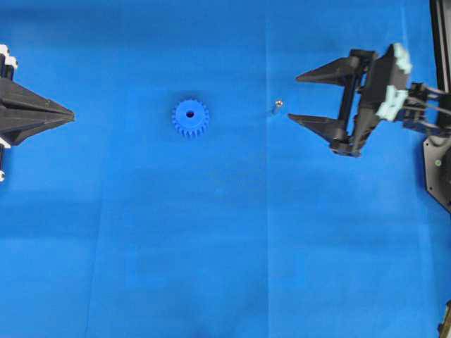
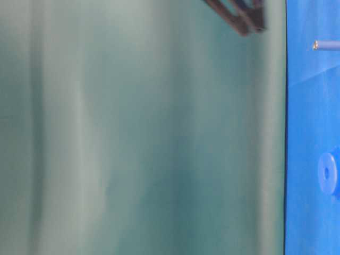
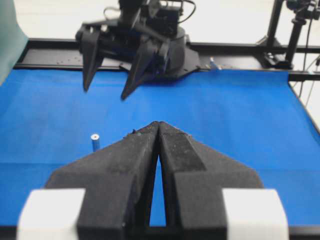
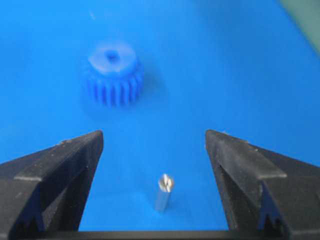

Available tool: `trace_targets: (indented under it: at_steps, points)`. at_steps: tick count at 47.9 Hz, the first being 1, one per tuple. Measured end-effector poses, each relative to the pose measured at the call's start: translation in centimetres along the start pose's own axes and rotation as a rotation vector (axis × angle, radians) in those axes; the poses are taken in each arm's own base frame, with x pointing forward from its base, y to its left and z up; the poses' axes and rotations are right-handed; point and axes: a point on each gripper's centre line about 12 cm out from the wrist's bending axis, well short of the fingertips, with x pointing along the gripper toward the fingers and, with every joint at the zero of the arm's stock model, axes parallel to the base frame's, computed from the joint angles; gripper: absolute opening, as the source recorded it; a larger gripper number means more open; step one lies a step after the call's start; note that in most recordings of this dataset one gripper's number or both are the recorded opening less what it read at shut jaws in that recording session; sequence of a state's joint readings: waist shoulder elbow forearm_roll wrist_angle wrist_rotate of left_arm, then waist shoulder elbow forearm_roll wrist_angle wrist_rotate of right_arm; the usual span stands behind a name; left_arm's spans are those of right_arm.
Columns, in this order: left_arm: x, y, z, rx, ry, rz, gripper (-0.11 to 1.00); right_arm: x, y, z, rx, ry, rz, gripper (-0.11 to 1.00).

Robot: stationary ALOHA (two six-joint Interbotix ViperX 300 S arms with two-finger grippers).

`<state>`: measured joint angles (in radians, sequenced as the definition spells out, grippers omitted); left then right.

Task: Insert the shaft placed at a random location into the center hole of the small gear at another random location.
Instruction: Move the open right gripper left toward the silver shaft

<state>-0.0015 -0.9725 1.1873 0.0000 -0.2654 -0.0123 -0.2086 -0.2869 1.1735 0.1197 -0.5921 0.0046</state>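
Observation:
I need to fit the shaft into the small gear's center hole (image 1: 189, 114), so my right gripper should next grip it by its upper end (image 1: 279, 103).
The small gear (image 1: 190, 117) lies flat on the blue mat left of centre, its center hole (image 4: 112, 56) facing up with nothing in it. The shaft (image 1: 277, 106) stands upright on the mat to the gear's right, apart from it. My right gripper (image 1: 294, 98) is open, its fingertips just right of the shaft. In the right wrist view the shaft (image 4: 164, 192) shows in the wide gap of the gripper (image 4: 154, 134), touching neither finger. My left gripper (image 1: 72, 114) is shut with nothing in it at the left edge. In the left wrist view its fingers (image 3: 140, 165) hide the gear.
The blue mat (image 1: 225, 246) covers the whole table. A green backdrop (image 2: 133, 133) fills most of the table-level view. Black frame rails and the right arm's base (image 3: 170, 50) stand at the mat's far edge in the left wrist view.

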Motion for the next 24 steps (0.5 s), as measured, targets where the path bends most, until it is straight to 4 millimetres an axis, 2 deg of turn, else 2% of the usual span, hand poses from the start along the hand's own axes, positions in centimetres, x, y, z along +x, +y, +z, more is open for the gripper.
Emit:
trace_targets:
  at_steps: [14, 24]
  points:
    - [0.0, 0.0, 0.0, 0.001, -0.002, 0.0, 0.0, 2.7, -0.9, -3.6, 0.031, 0.068, -0.064, 0.71]
    - [-0.1, 0.0, -0.2, 0.0, 0.005, 0.0, 0.0, 4.3, -1.1, -5.3, 0.034, 0.111, -0.085, 0.7]
